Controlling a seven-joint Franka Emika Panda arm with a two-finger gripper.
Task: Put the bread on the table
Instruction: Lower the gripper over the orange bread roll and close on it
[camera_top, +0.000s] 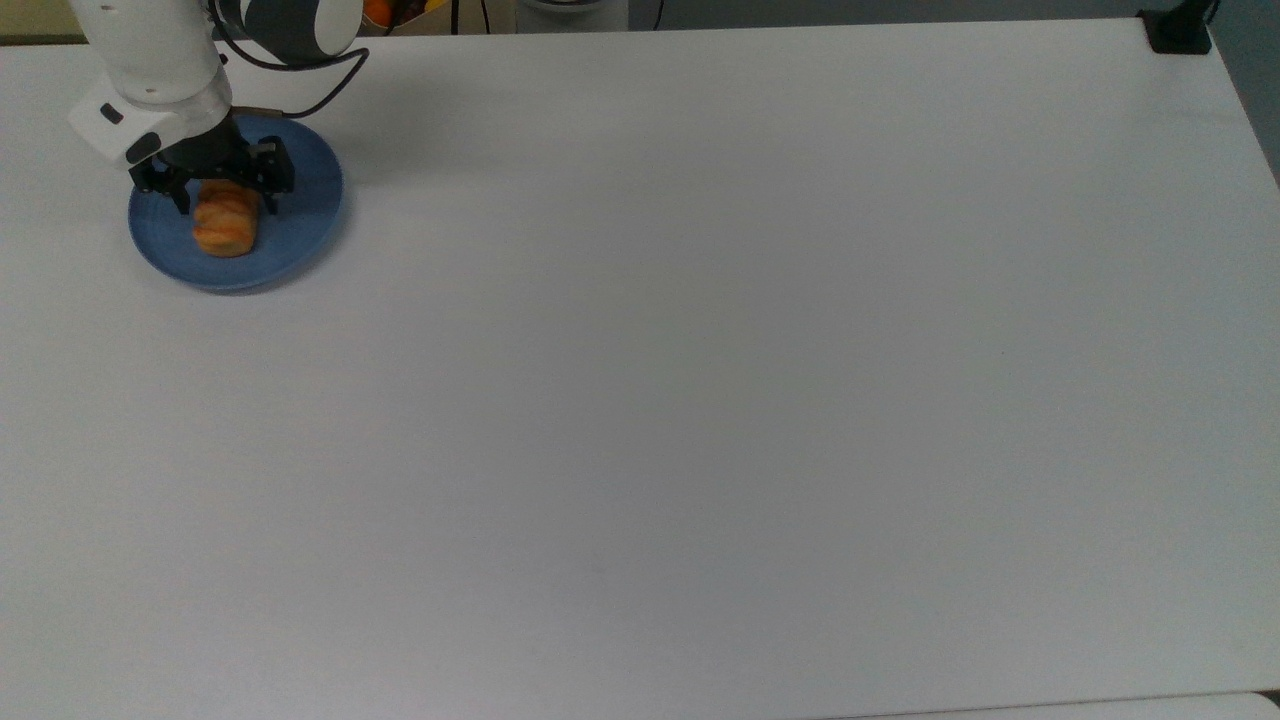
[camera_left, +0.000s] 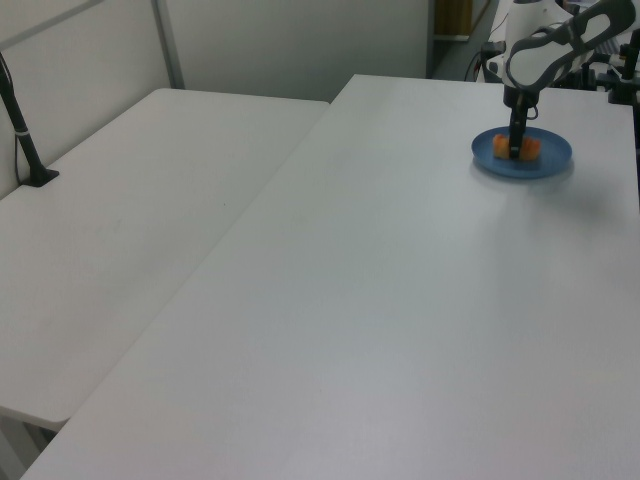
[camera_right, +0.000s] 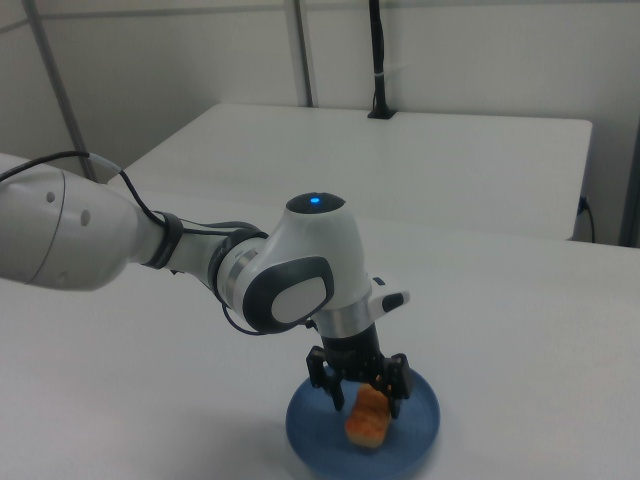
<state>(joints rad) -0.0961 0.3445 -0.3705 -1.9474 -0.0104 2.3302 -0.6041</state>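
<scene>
I will move the bread from the plate (camera_left: 552, 160) to the table, so my gripper will first grab the bread across its golden-orange body (camera_left: 528, 148).
The bread (camera_top: 226, 228), a small golden-orange roll, lies on a round blue plate (camera_top: 305, 225) at the far-left corner of the white table (camera_top: 700, 400) in the top view. My gripper (camera_top: 226, 204) is lowered over the roll's far end. It is open, with one finger on each side of the roll. In the right view the gripper (camera_right: 366, 400) straddles the bread (camera_right: 367, 422) above the plate (camera_right: 415, 440). In the left view the gripper (camera_left: 516, 150) stands upright in front of the bread (camera_left: 531, 150) on the plate (camera_left: 552, 160).
A black camera mount (camera_top: 1178, 30) sits at the top view's far-right corner. A second white table (camera_left: 130, 200) adjoins at the left view's left, with a black post (camera_left: 24, 145). A cable (camera_top: 300, 70) trails from the arm above the plate.
</scene>
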